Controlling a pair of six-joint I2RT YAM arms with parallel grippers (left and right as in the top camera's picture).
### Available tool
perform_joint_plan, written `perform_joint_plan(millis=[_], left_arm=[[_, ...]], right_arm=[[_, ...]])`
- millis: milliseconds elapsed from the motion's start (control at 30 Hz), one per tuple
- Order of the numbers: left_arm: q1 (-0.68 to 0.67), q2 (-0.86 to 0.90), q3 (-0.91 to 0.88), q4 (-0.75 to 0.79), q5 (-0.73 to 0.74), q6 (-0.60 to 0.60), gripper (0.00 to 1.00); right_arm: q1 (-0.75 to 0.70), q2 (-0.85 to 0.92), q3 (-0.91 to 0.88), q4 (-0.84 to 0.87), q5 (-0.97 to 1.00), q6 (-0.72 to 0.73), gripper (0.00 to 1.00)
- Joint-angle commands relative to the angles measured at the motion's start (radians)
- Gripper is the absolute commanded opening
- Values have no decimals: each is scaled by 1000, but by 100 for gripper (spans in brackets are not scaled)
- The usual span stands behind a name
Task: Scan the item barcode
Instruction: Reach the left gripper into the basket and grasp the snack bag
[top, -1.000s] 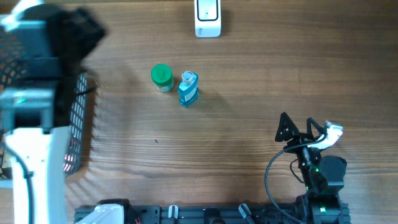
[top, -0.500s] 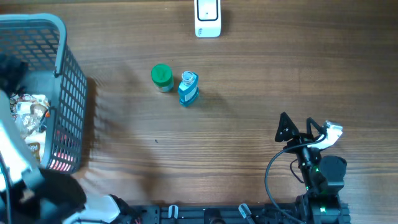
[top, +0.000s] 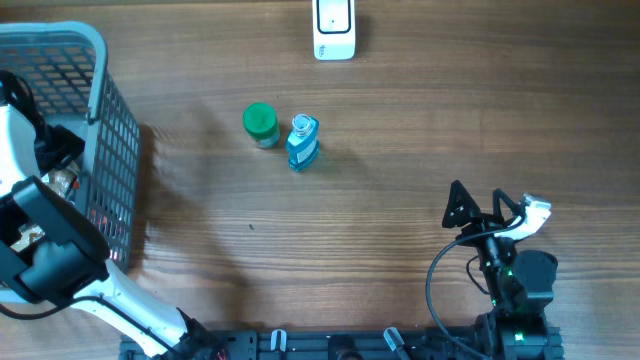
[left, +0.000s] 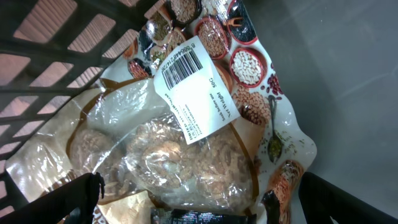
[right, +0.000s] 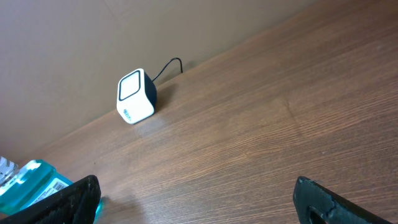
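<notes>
The barcode has to stay uncovered for the scan, so the left gripper needs to pinch the bag across its clear front next, away from the white barcode label.
A clear bag of pale dried food lies in the grey mesh basket, its white barcode label facing up. Under it is a packet printed with bowls of beans. My left gripper hangs open just above the bag, one dark finger at each side, holding nothing. The white barcode scanner stands at the table's far edge and shows as the scanner in the right wrist view. My right gripper rests open near the front right, empty.
A green-capped jar and a blue bottle stand side by side on the wooden table, left of centre. The blue bottle sits by my right gripper's left finger in the wrist view. The left arm reaches over the basket's front rim.
The left arm has swung down from high above the basket and now reaches into it. The right arm and the table items have not moved.
</notes>
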Motion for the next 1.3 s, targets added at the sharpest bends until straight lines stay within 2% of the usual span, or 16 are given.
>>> perform_joint_plan(millis=[0,300,467,667,767,833,900,933,967,1067,1267], left_arm=[[-8,16,-4,5,-31,24,100],[-104,16,-118,92,-43,23,100],[-86,16,-156,99,-105,20,100],[-16,16,-159,90,-106,-2,99],[-3,16,-159,100,-82,-6,88],[-3,16,-159,106,-76,-6,75],[-3,16,-159,109,-76,-6,55],[-3,16,-159,109,-77,-6,39],[-3,16,-159,109,-77,-6,29],[-3,16,-159,112,-77,-6,4],[-4,12,-145,99,-137,-6,4]], right_arm=[[4,1,-1,6,17,3,100],[4,1,-1,10,17,3,100],[4,1,-1,14,17,3,100],[4,1,-1,14,18,3,100],[4,1,-1,14,18,3,100],[4,1,-1,13,17,4,100],[4,1,-1,13,18,3,100],[4,1,-1,13,18,3,100],[4,1,-1,13,17,3,100],[4,1,-1,13,17,3,100],[4,1,-1,12,25,3,100]])
